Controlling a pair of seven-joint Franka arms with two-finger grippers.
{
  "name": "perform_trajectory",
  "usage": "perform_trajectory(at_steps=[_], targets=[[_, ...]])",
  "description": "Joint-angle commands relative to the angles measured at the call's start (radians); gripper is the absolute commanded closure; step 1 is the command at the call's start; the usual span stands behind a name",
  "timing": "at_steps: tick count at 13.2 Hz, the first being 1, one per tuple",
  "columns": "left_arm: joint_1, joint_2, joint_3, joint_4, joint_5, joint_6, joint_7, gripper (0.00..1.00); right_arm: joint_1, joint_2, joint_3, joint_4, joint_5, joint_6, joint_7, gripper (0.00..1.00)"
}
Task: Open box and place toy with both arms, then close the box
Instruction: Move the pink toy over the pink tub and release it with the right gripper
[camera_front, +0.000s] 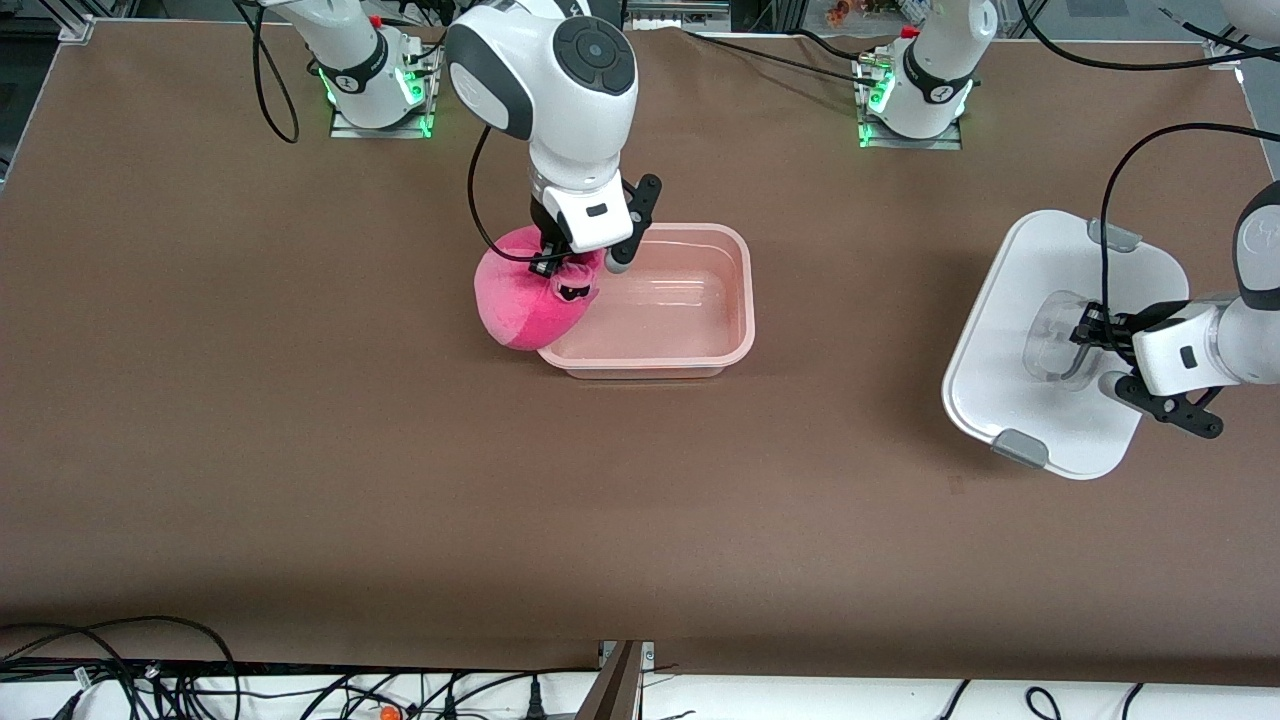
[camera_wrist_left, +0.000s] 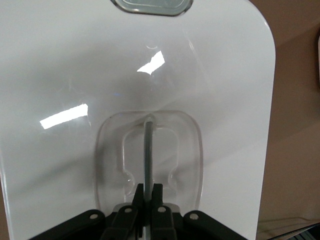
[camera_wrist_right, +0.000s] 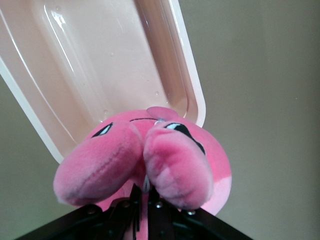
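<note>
The toy is hanging with its round body (camera_front: 516, 306) outside the tub's rim (camera_front: 552, 356) in the front view. My right gripper should keep hold of the toy and move about 3 cm across, toward the middle of the tub, and about 1 cm down before it opens to let go.
The pale pink box base (camera_front: 735, 330) stands open in the middle of the table. My right gripper (camera_front: 556, 264) is shut on the bright pink toy (camera_front: 520, 305) and holds it over the base's rim at the right arm's end. In the right wrist view the toy (camera_wrist_right: 150, 155) hangs only partly over the base (camera_wrist_right: 105, 70), with the gripper (camera_wrist_right: 148, 192) pinching it. The white lid (camera_front: 1010, 330) lies toward the left arm's end of the table. My left gripper (camera_front: 1085, 333) is shut on the lid's clear centre handle (camera_wrist_left: 148, 150); the gripper (camera_wrist_left: 148, 189) and the lid (camera_wrist_left: 75, 75) show in the left wrist view.
Two grey clips (camera_front: 1020, 447) sit on the lid's ends. The arm bases (camera_front: 375, 90) stand along the table edge farthest from the front camera. Cables (camera_front: 100, 670) lie past the table edge nearest the front camera. Brown table top (camera_front: 400, 480) spreads around the box.
</note>
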Motion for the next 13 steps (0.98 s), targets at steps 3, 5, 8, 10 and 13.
perform_trajectory(at_steps=[3,5,8,10,13], targets=[[0.0,-0.003,-0.01,-0.001,-0.01,0.071,0.326,1.0,0.025,0.005,-0.008,0.009,-0.026,-0.003,0.023,1.0],[0.005,0.011,-0.009,-0.003,0.001,0.142,0.516,1.0,0.03,0.011,-0.008,0.007,-0.03,-0.002,0.023,1.0],[0.011,0.031,-0.002,-0.003,-0.004,0.173,0.619,1.0,0.049,0.019,-0.008,0.007,-0.037,0.0,0.051,1.0],[0.012,0.031,-0.001,-0.006,-0.004,0.173,0.618,1.0,0.062,0.025,-0.008,0.007,-0.04,0.0,0.075,1.0],[0.028,0.032,-0.001,-0.009,-0.016,0.173,0.618,1.0,0.068,0.027,-0.008,0.007,-0.049,0.0,0.088,1.0]])
